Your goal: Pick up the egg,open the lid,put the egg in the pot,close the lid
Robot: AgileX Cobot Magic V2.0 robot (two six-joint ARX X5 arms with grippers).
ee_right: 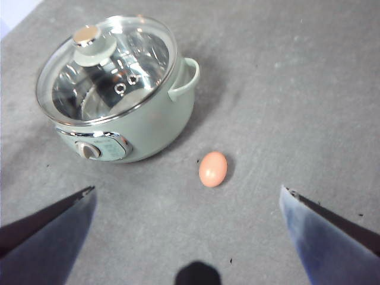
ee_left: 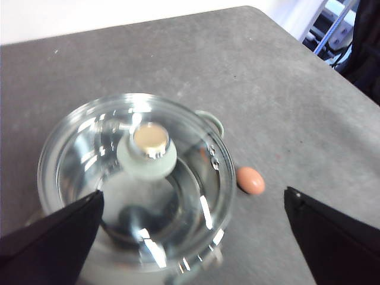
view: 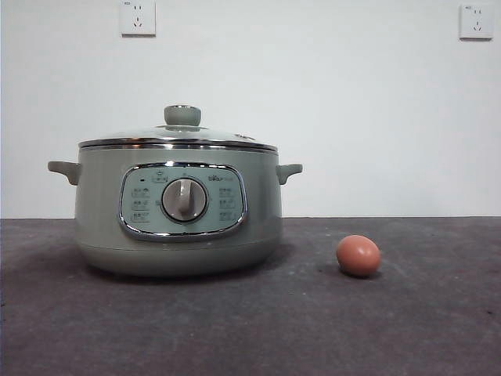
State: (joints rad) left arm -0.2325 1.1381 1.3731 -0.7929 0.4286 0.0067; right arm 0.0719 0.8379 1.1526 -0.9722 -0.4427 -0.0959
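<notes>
My left gripper grabs the glass lid by its knob (view: 182, 115) next, to open the pot for the egg (view: 358, 255).
The sage-green pot (view: 178, 211) stands on the table left of centre, with its glass lid (view: 178, 137) shut on it. The brown-orange egg (view: 358, 255) lies on the table to the pot's right, apart from it. My left gripper (ee_left: 193, 193) is open and empty, high above the lid (ee_left: 136, 178) and its knob (ee_left: 154, 149); the egg (ee_left: 250, 180) shows beside the pot. My right gripper (ee_right: 186, 193) is open and empty, high above the table, with the egg (ee_right: 212, 168) just ahead of its jaws and the pot (ee_right: 127, 113) beyond. Neither gripper shows in the front view.
The dark grey table (view: 250, 329) runs to a white wall with two sockets (view: 138, 17). The table's corner and edge (ee_left: 261, 15) show in the left wrist view, with equipment beyond it.
</notes>
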